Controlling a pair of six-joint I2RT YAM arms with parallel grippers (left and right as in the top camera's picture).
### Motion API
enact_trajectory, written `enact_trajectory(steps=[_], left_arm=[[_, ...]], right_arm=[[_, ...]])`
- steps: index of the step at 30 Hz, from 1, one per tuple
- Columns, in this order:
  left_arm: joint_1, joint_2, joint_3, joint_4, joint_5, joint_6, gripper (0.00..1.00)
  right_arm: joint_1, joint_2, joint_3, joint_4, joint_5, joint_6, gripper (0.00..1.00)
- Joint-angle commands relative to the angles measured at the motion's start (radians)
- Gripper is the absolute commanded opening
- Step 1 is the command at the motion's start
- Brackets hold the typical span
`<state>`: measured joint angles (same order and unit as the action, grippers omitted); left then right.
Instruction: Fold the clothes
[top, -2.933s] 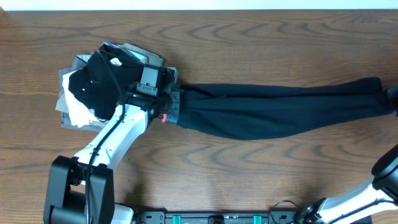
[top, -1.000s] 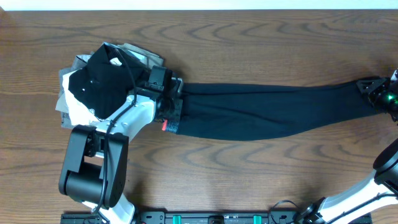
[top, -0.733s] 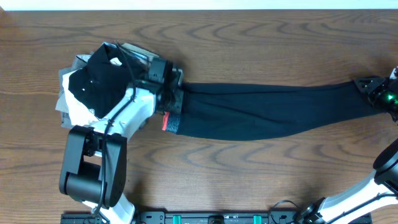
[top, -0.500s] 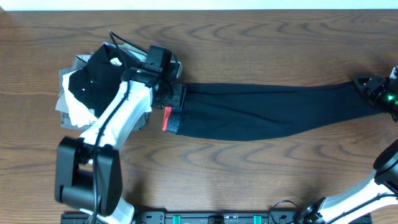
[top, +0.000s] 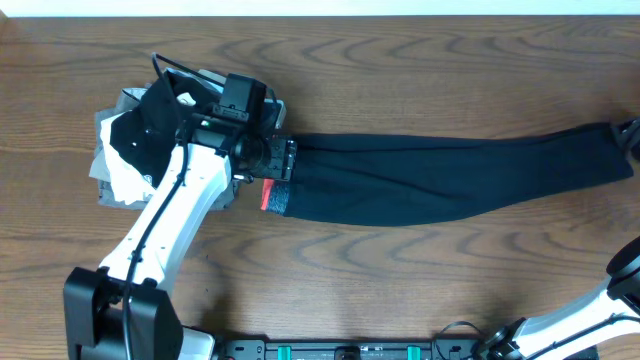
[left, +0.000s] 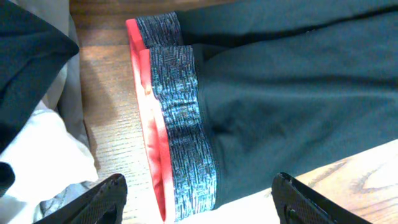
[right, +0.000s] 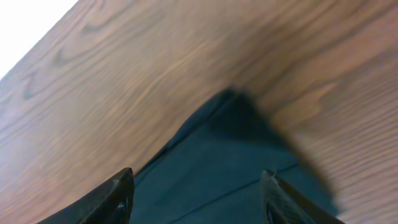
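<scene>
The right gripper should next grab the black leggings by the ankle end (top: 606, 156) to fold the legs over toward the waistband. The waistband then stays free.
The black leggings (top: 440, 178) lie stretched flat across the table, their grey and coral-red waistband (top: 273, 195) at the left and the ankle ends at the far right. My left gripper (top: 283, 160) hovers just over the waistband (left: 180, 124), open, its fingertips (left: 106, 199) wide apart with nothing between them. My right gripper (top: 633, 135) shows only at the right edge of the overhead view. In its wrist view it (right: 196, 193) stands open above the ankle end of the leggings (right: 236, 155), apart from the cloth.
A pile of other garments sits left of the waistband: a black shirt (top: 160, 125) on top of white and grey pieces (top: 118, 180). In the left wrist view this pile (left: 37, 143) lies close beside the waistband. The wooden table (top: 400, 270) surrounds everything.
Both grippers have opened and let go of the leggings. The left arm has drawn back off the waistband, and the right gripper has pulled away toward the right edge, leaving the ankle end lying flat.
</scene>
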<state>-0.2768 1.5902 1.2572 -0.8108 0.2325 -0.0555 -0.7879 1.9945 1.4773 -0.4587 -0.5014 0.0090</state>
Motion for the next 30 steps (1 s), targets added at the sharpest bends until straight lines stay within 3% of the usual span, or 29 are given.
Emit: enact_trajectory(steps=[1,7,15,21,30], left_arm=[[0.002,-0.016,0.014,-0.016,-0.004,-0.014,0.77],[0.002,-0.016,0.014,-0.049,-0.004,-0.025,0.77],[0.002,-0.016,0.014,-0.045,-0.004,-0.025,0.77],[0.002,-0.016,0.014,-0.040,0.023,-0.029,0.77],[0.002,-0.016,0.014,-0.034,0.023,-0.032,0.77]], right_arm=[[0.003,0.029,0.051,-0.005,0.088,-0.089,0.67],[0.003,0.123,0.076,0.020,0.159,-0.127,0.79],[0.005,0.225,0.077,0.087,0.182,-0.145,0.82],[0.021,0.266,0.077,0.073,0.126,-0.146,0.78],[0.052,0.282,0.077,0.024,0.014,-0.190,0.61]])
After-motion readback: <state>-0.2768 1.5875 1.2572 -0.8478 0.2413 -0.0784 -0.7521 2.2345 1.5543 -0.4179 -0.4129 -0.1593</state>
